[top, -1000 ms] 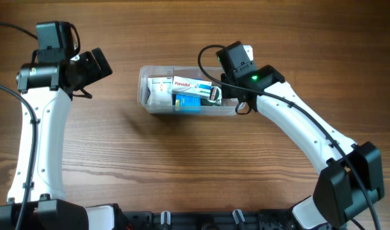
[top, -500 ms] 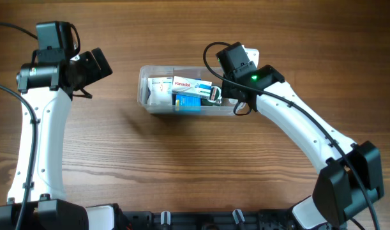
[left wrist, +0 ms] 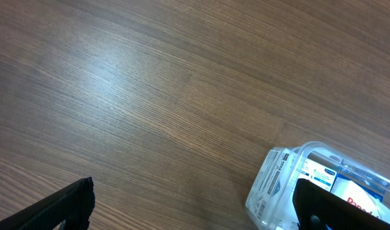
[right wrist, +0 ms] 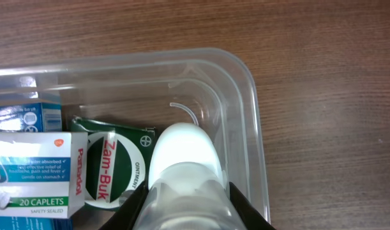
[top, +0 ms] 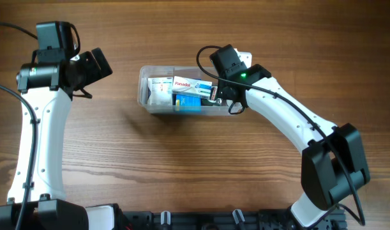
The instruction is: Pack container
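The small white bottle with the clear cap points into the container [top: 143, 83] and would end between the Zam-Buk box and the container's end. Now it is time for my right gripper to release it.
The clear plastic container [top: 143, 83] sits on the wooden table at centre back, holding several medicine boxes, among them a Panadol box [top: 189, 84] and a green Zam-Buk box [right wrist: 112, 169]. My right gripper [top: 217, 94] is over the container's right end, shut on a small white clear-capped bottle that points down into the container [right wrist: 246, 83]. My left gripper [left wrist: 195, 207] is open and empty, off to the left of the container [left wrist: 271, 185].
A white object [top: 244, 56] peeks out behind the right arm at the container's far right. Bare wooden tabletop [top: 182, 160] lies in front and to the left.
My right gripper has moved down a little with the bottle, over the container's right end. The left arm has not moved.
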`<state>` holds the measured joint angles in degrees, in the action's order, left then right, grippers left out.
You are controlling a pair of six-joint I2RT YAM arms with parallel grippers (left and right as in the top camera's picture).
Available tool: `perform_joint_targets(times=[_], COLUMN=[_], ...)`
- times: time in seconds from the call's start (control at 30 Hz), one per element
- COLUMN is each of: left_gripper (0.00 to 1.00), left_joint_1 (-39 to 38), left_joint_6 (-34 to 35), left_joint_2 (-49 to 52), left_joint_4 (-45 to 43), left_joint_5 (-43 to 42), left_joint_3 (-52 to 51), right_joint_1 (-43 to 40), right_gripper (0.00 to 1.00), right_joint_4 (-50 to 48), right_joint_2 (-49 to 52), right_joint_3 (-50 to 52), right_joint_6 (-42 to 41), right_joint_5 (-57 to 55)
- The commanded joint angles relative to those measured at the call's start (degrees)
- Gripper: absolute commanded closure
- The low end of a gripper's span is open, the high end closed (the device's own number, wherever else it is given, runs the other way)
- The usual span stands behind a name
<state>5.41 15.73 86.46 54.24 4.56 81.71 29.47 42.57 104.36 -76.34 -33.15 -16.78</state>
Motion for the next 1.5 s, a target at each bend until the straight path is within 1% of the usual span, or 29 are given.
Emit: perform_joint_targets(times=[0.0, 0.2, 0.3, 0.33, 0.47, 0.5, 0.53, 0.67, 0.8, 1.0, 1.17, 1.33, 1.47], left_gripper=[0.0, 0.0, 0.0, 0.0, 0.0, 0.0, 0.0, 0.0, 0.0, 0.0, 0.0, 0.0, 0.0], left_joint_1=[0.22, 0.24, 0.22, 0.22, 0.24, 0.24, 0.22, 0.22, 0.22, 0.22, 0.22, 0.24, 0.22], left_joint_6=[-0.72, -0.72, -0.72, -0.72, -0.72, -0.72, -0.72, -0.72, -0.72, -0.72, -0.72, -0.72, -0.72], left_joint_2=[-0.42, -0.42, -0.42, -0.42, -0.42, -0.42, -0.42, -0.42, -0.42, -0.42, -0.42, -0.42, -0.42], left_joint_4=[-0.09, -0.09, -0.09, -0.09, -0.09, -0.09, -0.09, -0.09, -0.09, -0.09, -0.09, -0.09, -0.09], left_joint_5=[-0.46, -0.46, -0.46, -0.46, -0.46, -0.46, -0.46, -0.46, -0.46, -0.46, -0.46, -0.46, -0.46], left_joint_3=[0.26, 0.26, 0.26, 0.26, 0.26, 0.26, 0.26, 0.26, 0.26, 0.26, 0.26, 0.26, 0.26], right_joint_1=[-0.02, -0.02, -0.02, -0.02, -0.02, -0.02, -0.02, -0.02, -0.02, -0.02, -0.02, -0.07, -0.07], right_gripper=[0.87, 0.85, 0.79, 0.75, 0.68, 0.65, 0.59, 0.5, 0.48, 0.48, 0.47, 0.41, 0.35], right_joint_4=[-0.92, -1.36, -1.36, -1.31, -0.9, -0.92, -0.92, -0.52, -0.52, -2.01, -3.02, -4.31, -4.15], right_joint_2=[2.36, 2.36, 2.36, 2.36, 2.36, 2.36, 2.36, 2.36, 2.12, -0.98, -3.78, -8.15, -15.67], right_joint_3=[-0.04, -0.04, -0.04, -0.04, -0.04, -0.04, -0.04, -0.07, -0.35, -0.5, -0.5, -0.5, -0.5], right_joint_6=[0.42, 0.76, 1.6, 1.66, 2.1, 2.49, 3.15, 3.3, 6.29, 7.69, 8.55, 12.72, 13.7], right_joint_5=[3.54, 5.05, 5.92, 5.92, 5.92, 5.92, 5.92, 5.44, 3.63, 2.58, -0.94, -2.93, -1.42])
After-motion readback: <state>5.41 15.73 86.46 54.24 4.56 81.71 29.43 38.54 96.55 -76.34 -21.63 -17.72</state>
